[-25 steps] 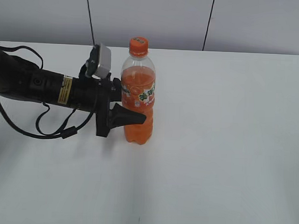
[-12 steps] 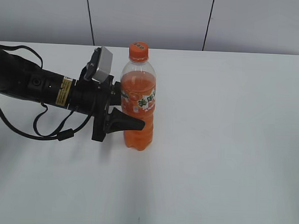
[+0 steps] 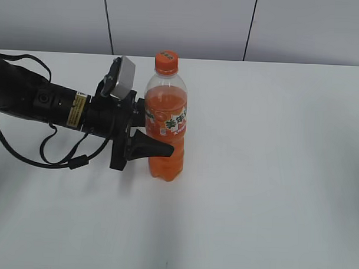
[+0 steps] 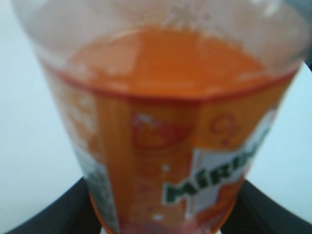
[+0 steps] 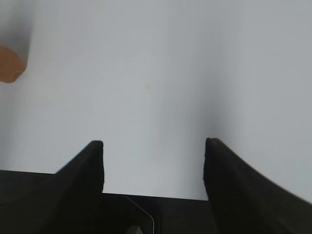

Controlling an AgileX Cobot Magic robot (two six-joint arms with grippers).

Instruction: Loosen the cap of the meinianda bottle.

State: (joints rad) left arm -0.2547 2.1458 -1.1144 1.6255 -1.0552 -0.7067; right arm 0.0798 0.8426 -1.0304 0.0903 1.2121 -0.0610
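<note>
The meinianda bottle (image 3: 166,122) needs its orange cap (image 3: 166,61) loosened, so my right gripper needs to grab the cap by its ridged side next.
The meinianda bottle (image 3: 166,122) is upright near the table's middle, orange drink inside, with a Mirinda label. Its orange cap (image 3: 166,61) sits on top, untouched. My left gripper (image 3: 151,129) reaches in from the left and is shut on the bottle's waist, one black finger (image 3: 152,148) in front and the other behind. The left wrist view is filled by the bottle (image 4: 165,122), with fingers (image 4: 63,214) at both lower corners. My right gripper (image 5: 153,146) is open over bare table and holds nothing. It is out of the exterior view.
White table (image 3: 272,173) stretches all round the bottle, with a grey panelled wall (image 3: 183,22) behind. The left arm's cables (image 3: 61,157) loop over the table at the left. A blurred orange shape (image 5: 9,66) shows at the left edge of the right wrist view.
The left gripper and the bottle shifted slightly toward the camera, then held still. The grip stays the same.
</note>
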